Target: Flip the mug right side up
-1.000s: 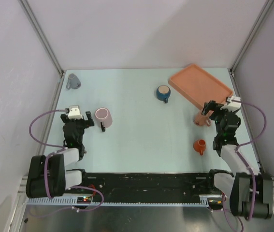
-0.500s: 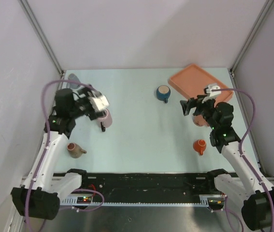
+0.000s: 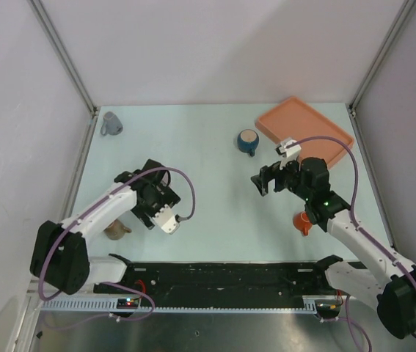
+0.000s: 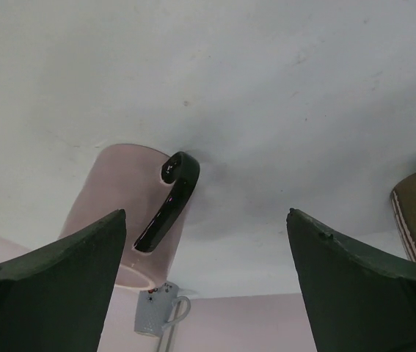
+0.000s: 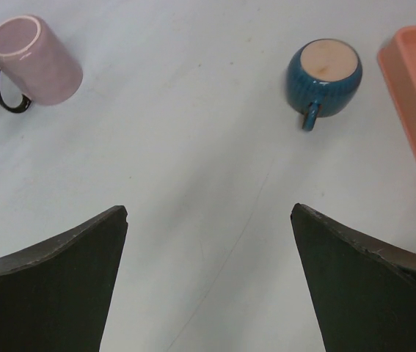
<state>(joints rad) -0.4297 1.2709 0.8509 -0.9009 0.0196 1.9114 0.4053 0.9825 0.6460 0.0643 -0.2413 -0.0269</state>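
Note:
The pink mug (image 4: 123, 198) should next be held by its black handle (image 4: 169, 198) in my left gripper. The mug's body then stays free for my right gripper to turn the mug upright.
A pink mug (image 4: 123, 198) with a black handle (image 4: 169, 198) stands upside down on the pale table, flat base up. It also shows in the right wrist view (image 5: 35, 59). In the top view my left gripper (image 3: 147, 178) covers it. In the left wrist view, which is inverted, my left gripper (image 4: 206, 213) is open and empty. The mug lies just ahead of its left finger (image 4: 53, 286), handle toward the camera. My right gripper (image 3: 264, 180) is open and empty above the table's middle, well right of the mug; in its own view (image 5: 208, 209) only bare table lies between the fingers.
A blue mug (image 3: 248, 141) stands at the back centre, next to an orange tray (image 3: 304, 132). A small orange mug (image 3: 303, 221) sits beside the right arm. A brown mug (image 3: 117, 229) lies near the left arm. A grey mug (image 3: 110, 123) is in the back left corner.
My left arm has swung in with its wrist turned over, so the gripper now covers the pink mug. My right gripper has moved left, away from the tray, toward the table's middle.

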